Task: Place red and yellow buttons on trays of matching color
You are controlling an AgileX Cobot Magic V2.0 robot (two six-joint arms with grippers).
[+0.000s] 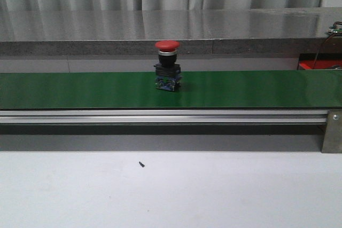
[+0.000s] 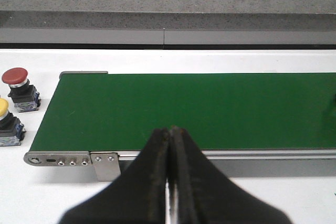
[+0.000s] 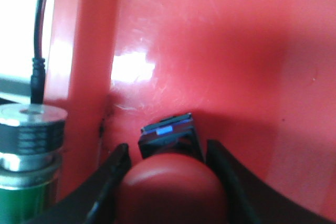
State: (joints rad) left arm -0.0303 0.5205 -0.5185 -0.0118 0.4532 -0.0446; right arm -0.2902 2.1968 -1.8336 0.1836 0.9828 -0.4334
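The red button's blue-marked base is against the bottom of the red tray, so the button would stand in the red tray. My right gripper should open.
One red button (image 1: 167,65) stands upright in the middle of the green conveyor belt (image 1: 256,89). No arm shows in the front view. In the left wrist view, a second red button (image 2: 18,89) and a yellow button (image 2: 6,122) stand on the white table beside the belt's end. My left gripper (image 2: 171,129) is shut and empty over the belt's near edge. My right gripper (image 3: 168,148) is shut on a third red button (image 3: 173,192), its base down against the red tray (image 3: 236,51). A corner of the red tray (image 1: 315,65) shows far right. No yellow tray is in view.
The conveyor's aluminium rail (image 1: 160,116) runs across the table, with a bracket (image 1: 332,131) at its right end. A grey counter (image 1: 171,30) lies behind the belt. Beside the red tray sit the belt's metal roller (image 3: 31,129) and a black cable (image 3: 38,40).
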